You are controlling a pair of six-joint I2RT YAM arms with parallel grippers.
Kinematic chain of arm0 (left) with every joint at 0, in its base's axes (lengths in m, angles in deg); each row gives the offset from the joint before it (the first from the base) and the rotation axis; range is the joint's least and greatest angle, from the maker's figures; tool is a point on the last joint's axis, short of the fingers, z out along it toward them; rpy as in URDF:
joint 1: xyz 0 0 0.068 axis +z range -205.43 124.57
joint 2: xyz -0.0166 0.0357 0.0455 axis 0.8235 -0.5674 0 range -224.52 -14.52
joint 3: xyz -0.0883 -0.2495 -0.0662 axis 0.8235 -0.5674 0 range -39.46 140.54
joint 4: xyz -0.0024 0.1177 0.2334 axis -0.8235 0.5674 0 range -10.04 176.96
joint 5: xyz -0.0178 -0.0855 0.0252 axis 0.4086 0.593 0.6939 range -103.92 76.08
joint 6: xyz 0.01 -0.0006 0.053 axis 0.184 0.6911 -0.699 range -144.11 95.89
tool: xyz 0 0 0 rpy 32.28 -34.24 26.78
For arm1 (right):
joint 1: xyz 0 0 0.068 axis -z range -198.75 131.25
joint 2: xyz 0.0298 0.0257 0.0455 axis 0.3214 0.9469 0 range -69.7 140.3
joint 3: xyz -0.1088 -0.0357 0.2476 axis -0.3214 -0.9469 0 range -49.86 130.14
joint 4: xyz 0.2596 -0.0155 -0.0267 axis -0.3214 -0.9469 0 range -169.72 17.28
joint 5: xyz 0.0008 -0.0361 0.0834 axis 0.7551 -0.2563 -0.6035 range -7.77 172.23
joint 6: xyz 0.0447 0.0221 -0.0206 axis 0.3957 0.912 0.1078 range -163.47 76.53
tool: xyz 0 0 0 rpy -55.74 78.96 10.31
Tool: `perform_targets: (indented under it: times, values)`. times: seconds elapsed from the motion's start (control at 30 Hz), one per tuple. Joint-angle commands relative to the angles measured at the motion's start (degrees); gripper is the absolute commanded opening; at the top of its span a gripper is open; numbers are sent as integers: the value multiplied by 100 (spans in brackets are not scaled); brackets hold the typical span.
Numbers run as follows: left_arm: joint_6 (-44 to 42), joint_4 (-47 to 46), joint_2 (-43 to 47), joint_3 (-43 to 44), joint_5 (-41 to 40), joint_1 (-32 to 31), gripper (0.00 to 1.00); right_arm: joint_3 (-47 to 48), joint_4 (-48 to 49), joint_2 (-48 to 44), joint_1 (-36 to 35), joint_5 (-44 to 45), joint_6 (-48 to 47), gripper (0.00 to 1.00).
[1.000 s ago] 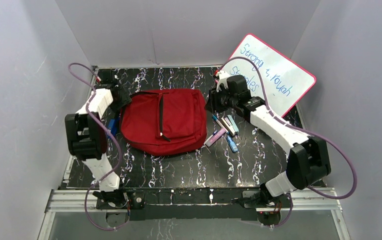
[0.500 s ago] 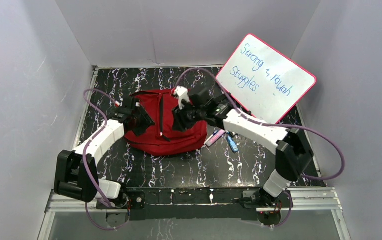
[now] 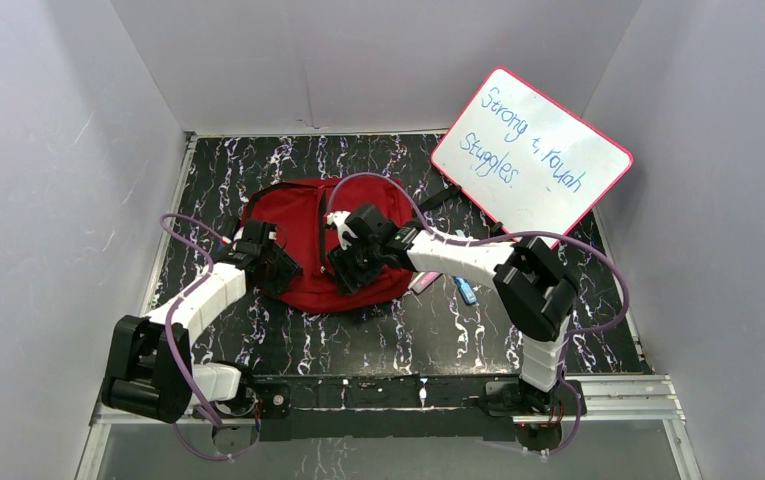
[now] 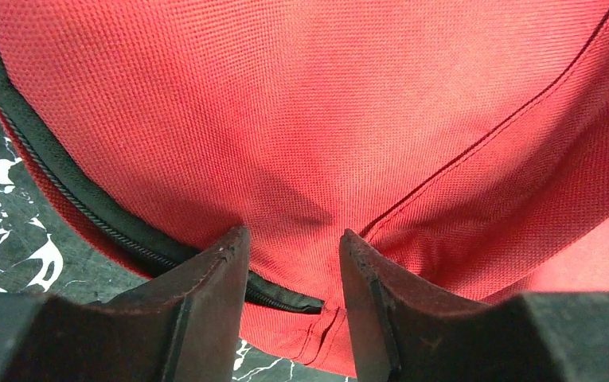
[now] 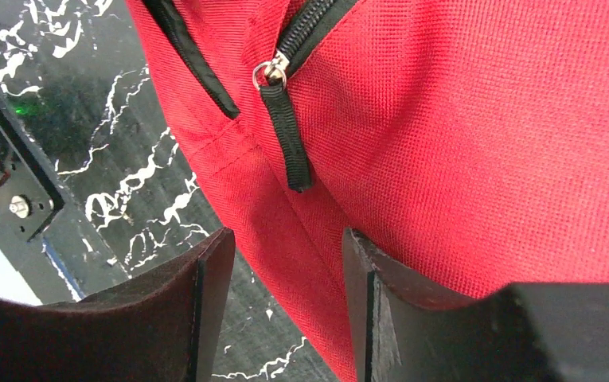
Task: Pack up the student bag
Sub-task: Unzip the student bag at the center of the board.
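Observation:
My right gripper's fingers span red fabric (image 5: pixel 289 247) short of the tab, so it is too early to close on the tab of the black zipper pull (image 5: pixel 287 139). I should lower the gripper about 3 cm and move it about 3 cm to the left first.
The red student bag (image 3: pixel 303 225) lies flat in the middle of the table, its dark zipper running down the top. My left gripper (image 3: pixel 280 268) is at the bag's near left edge, open, with its fingertips against the red fabric (image 4: pixel 325 119) just above the black zipper line (image 4: pixel 86 215); the left wrist view shows the gripper (image 4: pixel 293 239) holding nothing. My right gripper (image 3: pixel 346 268) is over the bag's near edge. It is open (image 5: pixel 286 236) and straddles the red edge, just below the black zipper pull (image 5: pixel 285 135).
A pink-framed whiteboard (image 3: pixel 533 150) with writing leans at the back right. Small stationery items (image 3: pixel 463 288) lie right of the bag, partly hidden by the right arm. Grey walls close in on three sides. The metal base rail (image 3: pixel 378 395) runs along the near edge.
Both arms have swung in from the bag's sides and moved toward me to its near edge. The bag has stayed in about the same place.

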Motion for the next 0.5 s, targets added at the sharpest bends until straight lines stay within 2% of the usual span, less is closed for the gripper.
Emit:
perform_targets:
  times: [0.0, 0.47]
  values:
    - [34, -29, 90, -112, -85, 11, 43, 228, 182, 63, -23, 31, 78, 61]
    - [-69, -64, 259, -317, -64, 10, 42, 265, 1086, 522, -21, 110, 266, 63]
